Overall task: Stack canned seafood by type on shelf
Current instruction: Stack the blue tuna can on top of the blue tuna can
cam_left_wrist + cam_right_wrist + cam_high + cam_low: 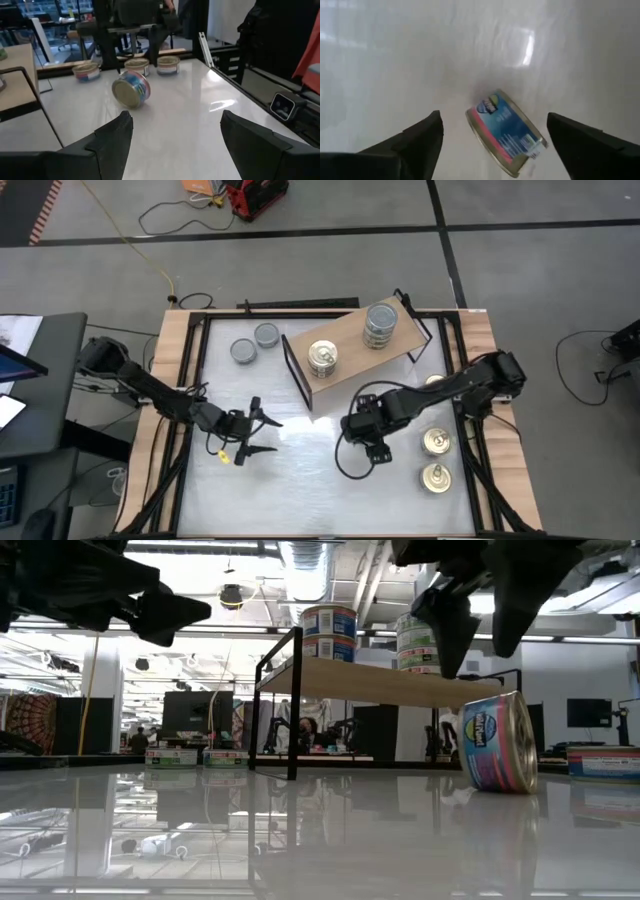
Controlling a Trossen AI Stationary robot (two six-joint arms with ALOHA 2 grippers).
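Observation:
My right gripper grabs the salmon tin by its two flat ends next, to stack it on the shelf (350,350).
The shelf (350,350), a tan board on a black frame, stands at the table's far middle and carries two stacks of tins (322,360) (380,325). One tin with a blue and pink label (500,755) (507,132) (131,89) stands on its rolled edge on the white table. My right gripper (480,630) (493,119) hangs open above it, pointing down, with its fingers clear of the tin. My left gripper (255,435) (175,135) is open and level at the table's left middle, with nothing between its fingers.
Two grey-topped tins (243,351) (267,335) rest flat left of the shelf. Two gold-lidded tins (436,442) (436,476) sit at the near right, and another (433,383) is partly hidden by the right arm. Bare white tabletop (300,490) lies near the front.

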